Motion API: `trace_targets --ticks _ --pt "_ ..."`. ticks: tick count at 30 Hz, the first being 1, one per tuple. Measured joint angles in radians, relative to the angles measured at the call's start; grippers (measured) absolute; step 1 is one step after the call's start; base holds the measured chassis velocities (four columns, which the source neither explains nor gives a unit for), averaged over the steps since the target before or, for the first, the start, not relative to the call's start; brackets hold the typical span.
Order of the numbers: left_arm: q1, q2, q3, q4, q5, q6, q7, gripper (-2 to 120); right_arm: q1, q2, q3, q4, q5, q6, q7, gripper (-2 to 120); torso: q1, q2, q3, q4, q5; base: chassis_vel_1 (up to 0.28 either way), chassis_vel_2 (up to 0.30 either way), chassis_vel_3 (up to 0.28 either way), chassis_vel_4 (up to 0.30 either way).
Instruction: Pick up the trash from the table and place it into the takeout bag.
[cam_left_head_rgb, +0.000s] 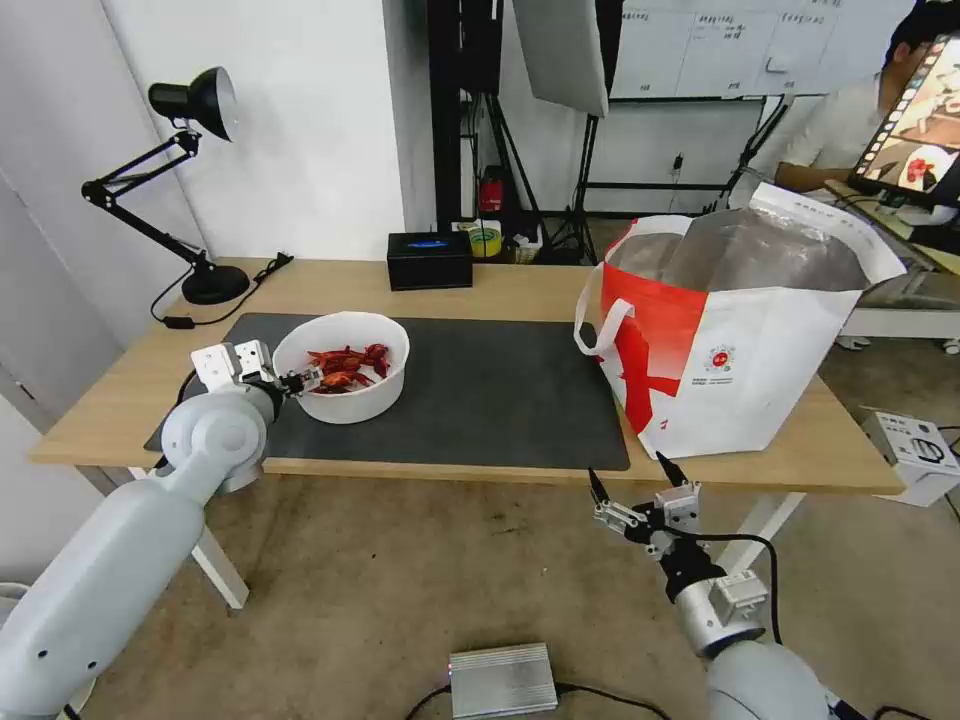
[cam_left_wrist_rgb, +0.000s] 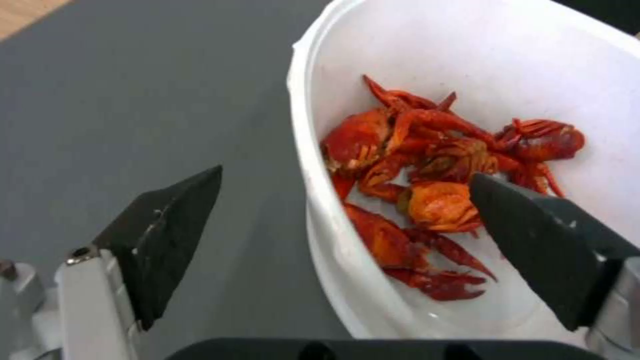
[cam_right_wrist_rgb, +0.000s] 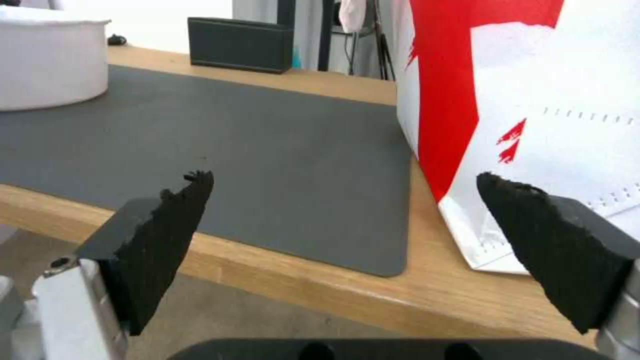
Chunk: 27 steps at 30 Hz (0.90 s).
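I need to grab the bowl by its thin rim with my left gripper next, because the bowl's round opening is far wider than my open fingers.
The trash in view is a white round bowl (cam_left_head_rgb: 345, 365) of red crayfish shells (cam_left_wrist_rgb: 433, 165), standing at the left of the dark mat (cam_left_head_rgb: 500, 390) on the table (cam_left_head_rgb: 500, 290). My left gripper (cam_left_head_rgb: 300, 381) is open and straddles the bowl's near-left rim (cam_left_wrist_rgb: 313, 165): one finger (cam_left_wrist_rgb: 167, 235) outside over the mat, the other (cam_left_wrist_rgb: 540, 235) inside above the shells. The takeout bag (cam_left_head_rgb: 730, 340) stands open at the table's right end, foil lining showing. My right gripper (cam_left_head_rgb: 628, 468) hangs open below the front edge, near the bag's lower corner (cam_right_wrist_rgb: 533, 100).
A black desk lamp (cam_left_head_rgb: 190, 100) stands at the back left corner, and a black tissue box (cam_left_head_rgb: 430, 260) at the back middle. On the floor lie a grey metal box (cam_left_head_rgb: 502, 680) and a white device (cam_left_head_rgb: 915, 450) to the right.
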Motion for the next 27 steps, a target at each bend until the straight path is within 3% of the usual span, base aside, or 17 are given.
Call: trace_targets --ticks 4,8,13,16,20,24,27 --pt "-0.015 -0.003 0.014 0.009 -0.009 0.005 -0.015 85 0.0 0.0 0.0 -0.005 0.0 0.005 0.0 100 0.0 0.0 0.0 0.0 -0.0001 0.0 0.0 0.0 0.0" --pt "-0.04 -0.004 0.037 0.017 -0.027 0.022 -0.042 65 0.004 -0.002 0.0 -0.009 0.001 0.012 0.0 100 0.0 0.0 0.0 0.0 0.0 0.0 0.0 0.0 0.0" --pt "-0.053 -0.004 0.046 0.023 -0.04 0.023 -0.047 53 0.004 -0.003 0.001 -0.012 0.002 0.017 0.001 100 0.0 0.0 0.0 0.0 0.0 0.0 0.0 0.0 0.0" --pt "-0.068 0.0 0.058 0.027 -0.051 0.023 -0.056 36 0.004 -0.002 0.001 -0.018 0.003 0.022 0.001 100 0.0 0.0 0.0 0.0 -0.0001 0.0 0.0 0.0 0.0" --pt "-0.075 0.003 0.063 0.028 -0.057 0.023 -0.06 28 0.004 0.001 0.001 -0.019 0.003 0.023 0.001 100 0.0 0.0 0.0 0.0 0.0 0.0 0.0 0.0 0.0" --pt "-0.081 0.005 0.067 0.031 -0.061 0.023 -0.062 7 0.006 0.005 0.001 -0.018 0.003 0.024 0.002 100 0.0 0.0 0.0 0.0 -0.0001 0.0 0.0 0.0 0.0" --pt "-0.081 0.005 0.068 0.031 -0.061 0.023 -0.062 1 0.006 0.006 0.001 -0.017 0.003 0.024 0.002 100 0.0 0.0 0.0 0.0 -0.0001 0.0 0.0 0.0 0.0"
